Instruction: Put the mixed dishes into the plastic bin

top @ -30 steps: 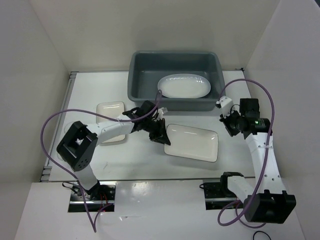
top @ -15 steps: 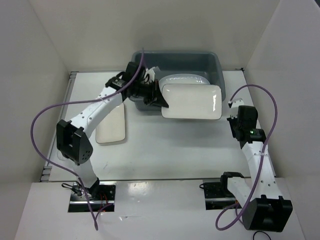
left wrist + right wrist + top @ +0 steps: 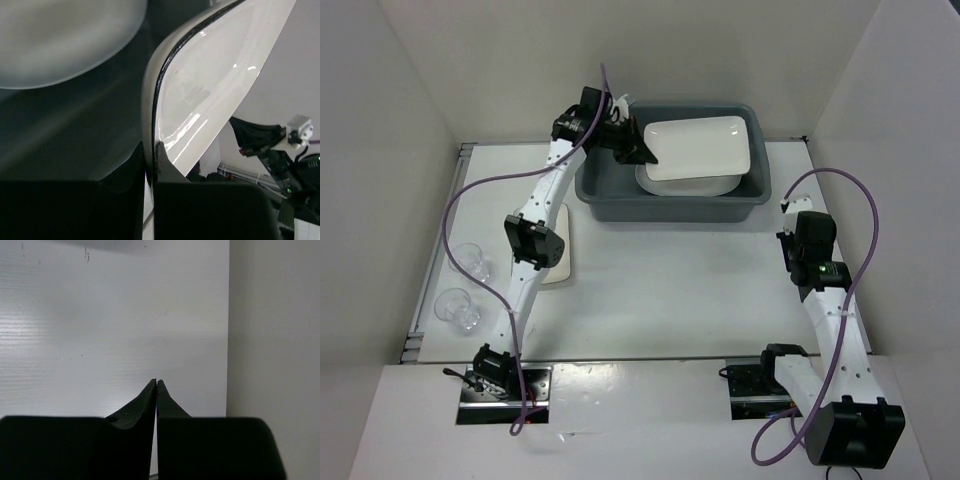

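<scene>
The robot's right gripper would come up empty if it lifted now, and the lift would change nothing, because its closed fingers are above empty white table beside the bin's side.
My left gripper (image 3: 640, 154) is shut on the left edge of a white rounded-rectangle plate (image 3: 701, 148) and holds it tilted above the dark grey plastic bin (image 3: 665, 206). The large white oval platter (image 3: 688, 186) lies in the bin beneath it. In the left wrist view my gripper (image 3: 151, 151) pinches the plate's dark-lined rim (image 3: 210, 90), with the platter (image 3: 60, 40) below on the bin floor. A cream plate (image 3: 563, 265) lies on the table, partly hidden by my left arm. Two clear glass cups (image 3: 470, 260) (image 3: 458, 308) stand at the left. My right gripper (image 3: 789, 210) (image 3: 156, 383) is shut and empty.
White walls enclose the table on the left, back and right. The right gripper hovers over bare white table close to the right wall (image 3: 275, 340). My right arm (image 3: 272, 147) shows beyond the held plate in the left wrist view.
My left arm has carried the white plate up and back, from the bin's near rim to above the bin's middle. The right arm has hardly moved.
</scene>
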Controlling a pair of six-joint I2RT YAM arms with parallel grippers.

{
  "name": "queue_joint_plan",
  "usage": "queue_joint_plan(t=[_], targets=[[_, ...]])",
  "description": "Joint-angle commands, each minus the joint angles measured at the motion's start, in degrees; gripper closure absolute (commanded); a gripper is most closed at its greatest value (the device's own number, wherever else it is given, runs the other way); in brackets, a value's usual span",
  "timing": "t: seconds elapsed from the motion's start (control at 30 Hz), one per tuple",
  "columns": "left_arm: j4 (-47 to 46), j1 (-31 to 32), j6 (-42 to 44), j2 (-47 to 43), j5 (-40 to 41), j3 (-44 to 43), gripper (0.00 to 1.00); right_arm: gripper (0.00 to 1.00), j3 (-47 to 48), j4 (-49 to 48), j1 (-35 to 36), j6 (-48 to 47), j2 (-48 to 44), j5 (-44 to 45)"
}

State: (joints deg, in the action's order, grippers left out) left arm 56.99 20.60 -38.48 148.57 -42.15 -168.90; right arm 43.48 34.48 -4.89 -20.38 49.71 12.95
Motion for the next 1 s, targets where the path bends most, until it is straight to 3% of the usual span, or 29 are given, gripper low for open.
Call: queue_joint_plan(t=[0.0,0.6,0.97], targets=[[-1.6,-1.9,-5.4,2.3,-7.8,-10.7,1.00,0.95,-0.6,-3.3,0.4,1.0,-1.4,0.8],[-15.4,-3.0,-13.1,17.3,-5.0,-10.7,1.00,0.95,-1.1,-4.3,1.5,0.5,-1.4,0.3],[-15.9,-3.0,-12.5,23.5,-0.5,-10.7,1.00,0.94,-1.6,-4.3,1.5,0.5,-0.8,0.3]])
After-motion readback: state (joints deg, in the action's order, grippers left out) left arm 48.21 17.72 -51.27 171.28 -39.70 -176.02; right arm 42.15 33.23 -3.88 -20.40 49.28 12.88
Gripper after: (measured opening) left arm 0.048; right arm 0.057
